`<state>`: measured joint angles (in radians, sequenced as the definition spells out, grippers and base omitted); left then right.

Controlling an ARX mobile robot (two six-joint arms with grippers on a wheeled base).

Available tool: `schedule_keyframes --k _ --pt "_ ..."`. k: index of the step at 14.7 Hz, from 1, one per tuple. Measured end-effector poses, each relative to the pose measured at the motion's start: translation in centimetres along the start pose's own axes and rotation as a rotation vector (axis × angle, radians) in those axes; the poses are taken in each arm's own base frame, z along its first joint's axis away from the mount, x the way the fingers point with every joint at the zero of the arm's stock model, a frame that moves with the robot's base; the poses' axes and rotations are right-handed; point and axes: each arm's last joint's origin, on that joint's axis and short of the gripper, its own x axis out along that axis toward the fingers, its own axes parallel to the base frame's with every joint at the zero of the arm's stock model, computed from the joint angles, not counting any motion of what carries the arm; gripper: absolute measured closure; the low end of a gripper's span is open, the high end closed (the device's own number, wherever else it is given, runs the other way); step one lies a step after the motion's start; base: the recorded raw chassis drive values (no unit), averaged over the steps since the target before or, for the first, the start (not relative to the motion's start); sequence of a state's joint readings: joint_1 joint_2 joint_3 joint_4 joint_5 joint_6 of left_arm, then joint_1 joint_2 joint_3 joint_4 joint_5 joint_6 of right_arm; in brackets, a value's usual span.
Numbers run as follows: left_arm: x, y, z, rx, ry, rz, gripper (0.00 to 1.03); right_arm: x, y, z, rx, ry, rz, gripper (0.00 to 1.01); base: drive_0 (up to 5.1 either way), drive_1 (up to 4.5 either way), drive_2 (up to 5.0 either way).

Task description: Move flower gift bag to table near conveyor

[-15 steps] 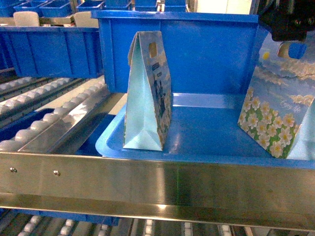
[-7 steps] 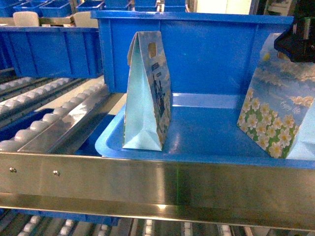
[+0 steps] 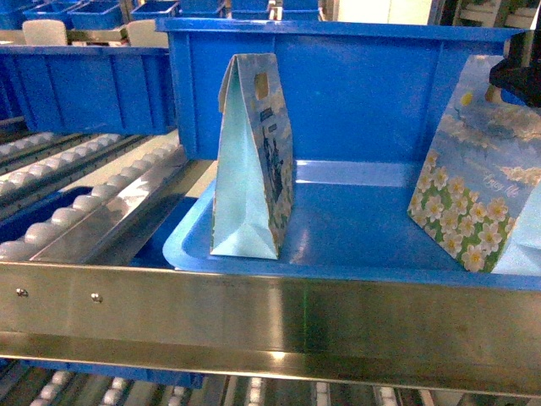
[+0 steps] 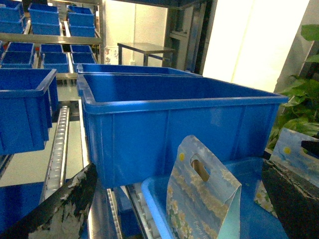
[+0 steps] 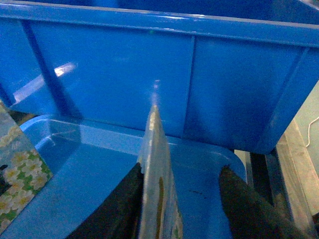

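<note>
Next, my right gripper grabs the bag by its thin upper edge (image 3: 254, 66), since the bag's body spreads wide toward its base.
Two flower gift bags stand upright on a blue tray (image 3: 355, 228). The daisy-printed bag (image 3: 478, 182) is at the tray's right end and the second bag (image 3: 254, 161) stands edge-on further left. My right gripper (image 3: 517, 72) shows only as a dark shape at the top right, over the right bag. In the right wrist view that gripper (image 5: 180, 168) is open, astride a bag's thin top edge (image 5: 155, 164), which lies close to the left finger. My left gripper (image 4: 178, 167) is wide open with a bag (image 4: 202, 204) standing ahead between its fingers. A steel table is in view in the background of the left wrist view.
A deep blue bin (image 3: 355, 93) stands right behind the tray. The conveyor's white roller lanes (image 3: 84, 203) slope along the left, and a shiny steel rail (image 3: 254, 321) crosses in front of the tray. More blue bins (image 4: 25, 104) fill the shelves behind.
My right gripper has slid right and slightly down, now mostly off the head view's edge. Both bags stand where they were.
</note>
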<state>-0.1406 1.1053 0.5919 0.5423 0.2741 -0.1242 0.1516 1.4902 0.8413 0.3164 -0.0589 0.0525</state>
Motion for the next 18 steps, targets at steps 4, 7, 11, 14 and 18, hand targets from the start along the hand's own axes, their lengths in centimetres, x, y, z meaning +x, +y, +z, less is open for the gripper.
schedule_keyframes --k 4,7,11,14,18 --pt "0.0 0.0 0.0 0.0 0.0 0.0 0.05 -0.1 0.2 -0.1 0.002 -0.001 0.009 0.73 0.0 0.0 0.0" --pt "0.0 0.0 0.0 0.0 0.0 0.0 0.05 -0.2 0.3 -0.1 0.004 -0.001 0.02 0.84 0.0 0.0 0.0" --pt "0.0 0.0 0.0 0.0 0.0 0.0 0.05 -2.9 0.7 -0.2 0.004 -0.09 0.013 0.98 0.0 0.0 0.0" --pt "0.0 0.0 0.0 0.0 0.0 0.0 0.05 -6.5 -0.1 1.9 -0.04 -0.236 -0.025 0.98 0.0 0.0 0.0" --pt "0.0 0.0 0.0 0.0 0.0 0.0 0.05 -11.1 -2.5 2.0 -0.09 -0.312 -0.119 0.98 0.0 0.0 0.0"
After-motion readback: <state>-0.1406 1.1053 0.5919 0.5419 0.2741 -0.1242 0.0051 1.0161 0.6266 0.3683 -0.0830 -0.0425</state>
